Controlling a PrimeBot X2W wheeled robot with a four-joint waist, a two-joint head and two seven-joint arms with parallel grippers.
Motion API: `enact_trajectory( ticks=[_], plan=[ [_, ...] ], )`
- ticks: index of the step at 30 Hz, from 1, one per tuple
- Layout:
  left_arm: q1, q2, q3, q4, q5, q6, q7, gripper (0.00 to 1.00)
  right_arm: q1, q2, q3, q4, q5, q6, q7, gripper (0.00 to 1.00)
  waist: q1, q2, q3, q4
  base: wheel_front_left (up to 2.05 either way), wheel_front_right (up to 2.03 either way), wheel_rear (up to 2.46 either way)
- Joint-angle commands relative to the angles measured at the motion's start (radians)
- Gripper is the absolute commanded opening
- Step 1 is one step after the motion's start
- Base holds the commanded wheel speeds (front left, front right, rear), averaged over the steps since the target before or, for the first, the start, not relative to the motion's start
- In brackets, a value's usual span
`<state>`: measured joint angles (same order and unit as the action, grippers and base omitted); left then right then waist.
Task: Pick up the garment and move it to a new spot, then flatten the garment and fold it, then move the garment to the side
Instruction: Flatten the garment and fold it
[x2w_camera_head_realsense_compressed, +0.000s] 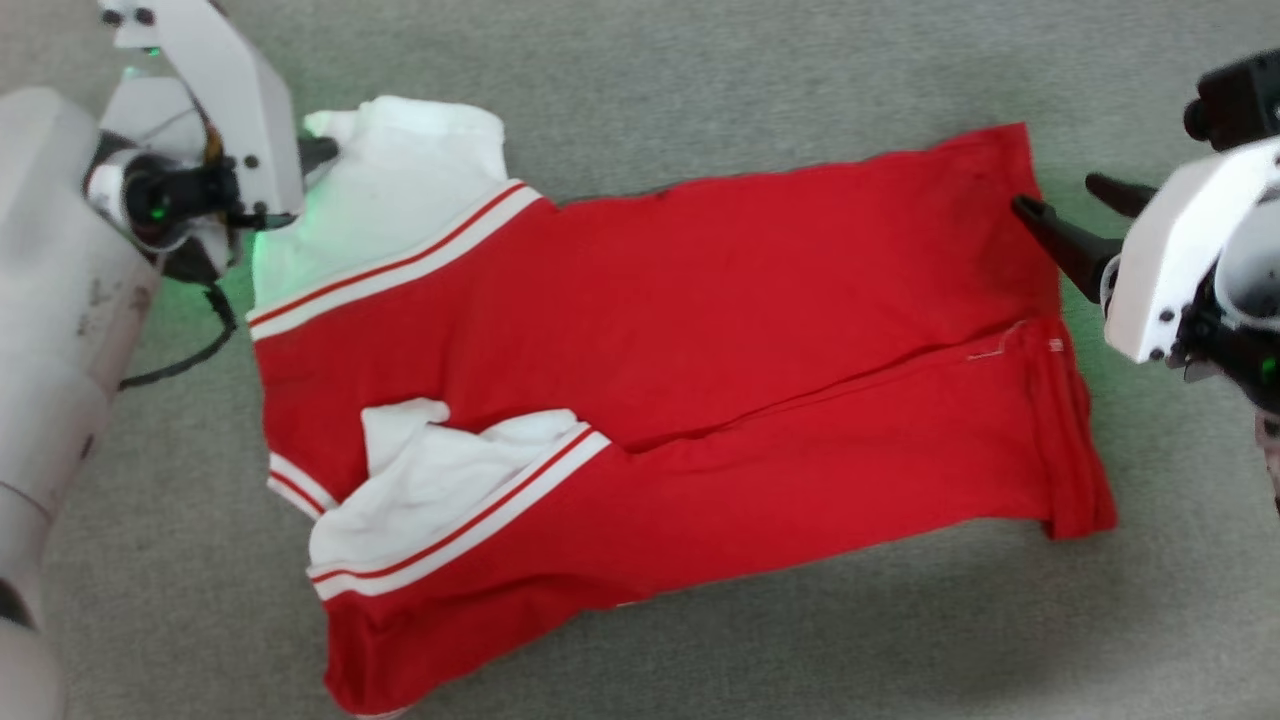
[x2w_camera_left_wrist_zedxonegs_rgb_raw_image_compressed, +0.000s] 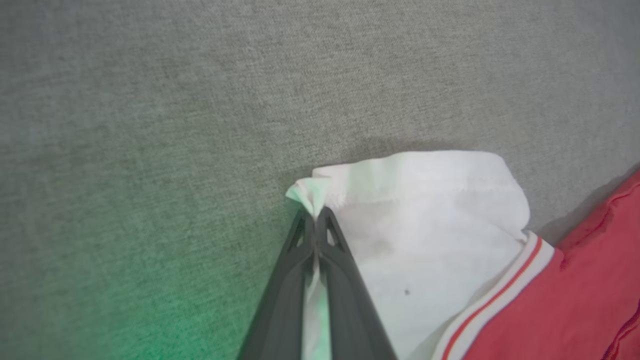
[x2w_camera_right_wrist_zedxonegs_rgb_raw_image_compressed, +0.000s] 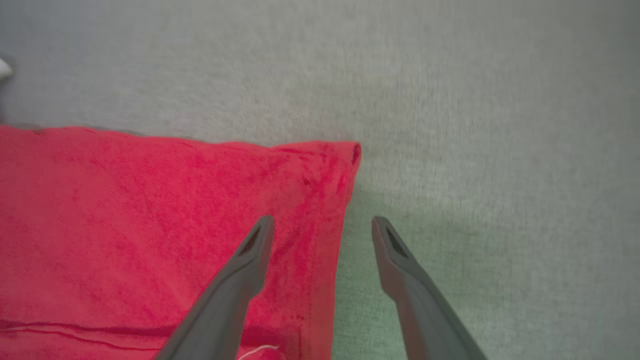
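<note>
My right gripper will next take hold of the garment by its red hem, so that it can fold the flattened jersey (x2w_camera_head_realsense_compressed: 720, 312).
The garment (x2w_camera_head_realsense_compressed: 700, 330), a red jersey with white sleeves and white-and-red striped trim, lies spread flat on the grey fabric surface. Its long sides are folded in to a seam running through the middle. My left gripper (x2w_camera_head_realsense_compressed: 322, 152) is at the far left and is shut on the corner of the white sleeve (x2w_camera_left_wrist_zedxonegs_rgb_raw_image_compressed: 425, 225); in the left wrist view the pinched cloth bunches at my left gripper's (x2w_camera_left_wrist_zedxonegs_rgb_raw_image_compressed: 315, 214) tips. My right gripper (x2w_camera_head_realsense_compressed: 1055, 195) is open at the garment's far right corner, one finger over the red hem (x2w_camera_right_wrist_zedxonegs_rgb_raw_image_compressed: 320, 210), the other over bare surface.
The grey fabric surface (x2w_camera_head_realsense_compressed: 800, 70) stretches all around the garment. My pale left forearm (x2w_camera_head_realsense_compressed: 50, 330) fills the left edge of the head view, with a black cable (x2w_camera_head_realsense_compressed: 200, 350) hanging beside it.
</note>
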<state>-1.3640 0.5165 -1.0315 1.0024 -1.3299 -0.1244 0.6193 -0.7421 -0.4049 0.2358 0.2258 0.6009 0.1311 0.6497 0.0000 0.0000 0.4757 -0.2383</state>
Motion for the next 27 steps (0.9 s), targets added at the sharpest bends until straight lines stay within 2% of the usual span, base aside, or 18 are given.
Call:
enact_trajectory(
  ticks=[1, 4, 7, 13, 14, 15, 16, 22, 27],
  plan=[
    [0.026, -0.022, -0.017, -0.003, -0.003, -0.007, 0.005, 0.00, -0.035, 0.000, 0.015, 0.046, 0.025, -0.001, 0.056, 1.00, 0.0000, 0.0000, 0.012, 0.026, 0.00, 0.00, 0.00],
    [0.022, -0.037, -0.023, -0.020, -0.004, -0.007, -0.001, 0.00, -0.112, -0.018, 0.032, 0.139, 0.047, -0.001, 0.154, 1.00, 0.0000, 0.0000, 0.019, 0.046, 0.00, 0.00, 0.00],
    [0.018, -0.044, -0.030, -0.048, -0.010, -0.007, -0.002, 0.00, -0.163, -0.025, 0.050, 0.214, 0.051, -0.001, 0.201, 1.00, 0.0000, 0.0000, 0.028, 0.067, 0.00, 0.00, 0.00],
    [0.016, -0.038, -0.039, -0.090, -0.017, -0.007, -0.015, 0.00, -0.229, -0.021, 0.091, 0.324, 0.052, -0.001, 0.180, 1.00, 0.0000, 0.0000, 0.045, 0.094, 0.00, 0.00, 0.00],
    [0.019, -0.037, -0.041, -0.097, -0.019, -0.006, -0.018, 0.00, -0.235, -0.020, 0.097, 0.337, 0.053, -0.001, 0.167, 0.94, 0.0000, 0.0000, 0.046, 0.097, 0.00, 0.00, 0.00],
    [0.022, -0.036, -0.042, -0.104, -0.020, -0.006, -0.022, 0.00, -0.240, -0.021, 0.108, 0.346, 0.055, -0.001, 0.153, 0.38, 0.0000, 0.0000, 0.046, 0.101, 0.00, 0.00, 0.00],
    [0.026, -0.035, -0.043, -0.112, -0.023, -0.006, -0.027, 0.00, -0.242, -0.024, 0.115, 0.357, 0.060, -0.001, 0.141, 0.00, 0.0000, 0.0000, 0.045, 0.104, 0.00, 0.00, 0.00],
    [0.035, -0.025, -0.023, -0.199, -0.055, -0.007, -0.096, 0.00, -0.241, -0.073, 0.157, 0.356, 0.107, -0.001, 0.047, 0.00, 0.0000, 0.0000, 0.001, 0.130, 0.00, 0.00, 0.00],
    [0.073, 0.025, -0.010, -0.330, -0.085, -0.007, -0.167, 0.00, -0.177, -0.127, 0.201, 0.275, 0.159, -0.001, -0.039, 0.00, 0.0000, 0.0000, -0.063, 0.155, 0.00, 0.00, 0.00]
  ],
)
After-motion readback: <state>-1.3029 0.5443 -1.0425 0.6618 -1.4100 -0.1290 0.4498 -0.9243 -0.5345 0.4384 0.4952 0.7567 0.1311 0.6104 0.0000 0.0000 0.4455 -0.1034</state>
